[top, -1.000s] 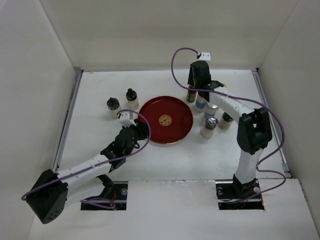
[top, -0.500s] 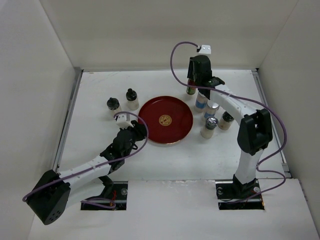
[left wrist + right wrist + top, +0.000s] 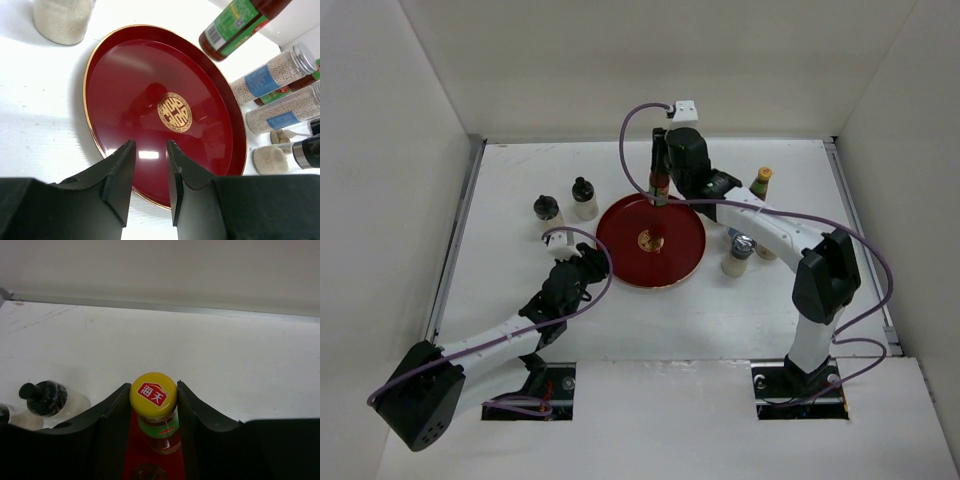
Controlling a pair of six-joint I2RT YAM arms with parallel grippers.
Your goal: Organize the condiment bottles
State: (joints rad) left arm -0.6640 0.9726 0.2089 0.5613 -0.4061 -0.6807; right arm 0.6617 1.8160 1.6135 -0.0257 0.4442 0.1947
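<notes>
I will keep holding the slim red sauce bottle and should lower it about 7 cm and move it about 2 cm to the left before letting go: its base is above the tray's far rim, so it would drop and tip if I opened my right gripper now.
My right gripper [image 3: 660, 186] is shut on a slim red sauce bottle with a yellow cap [image 3: 153, 392] and holds it upright over the far rim of the round red tray [image 3: 680, 262]. The other red sauce bottle [image 3: 760, 183] stands at the back right. A silver-lidded jar [image 3: 736, 256] stands right of the tray, and more jars there are partly hidden by my right arm. Two dark-capped shakers [image 3: 546, 210] [image 3: 583, 197] stand left of the tray. My left gripper [image 3: 578, 268] is open and empty, low at the tray's near-left rim [image 3: 92, 125].
The left wrist view shows two blue-labelled jars [image 3: 272, 75] [image 3: 290, 107] and a dark-capped shaker [image 3: 280, 156] clustered right of the tray, and a pale shaker [image 3: 62, 17] at its left. White walls enclose the table.
My right gripper has carried the red sauce bottle left from the cluster at the right to above the tray's far rim. My left gripper has drawn back slightly.
</notes>
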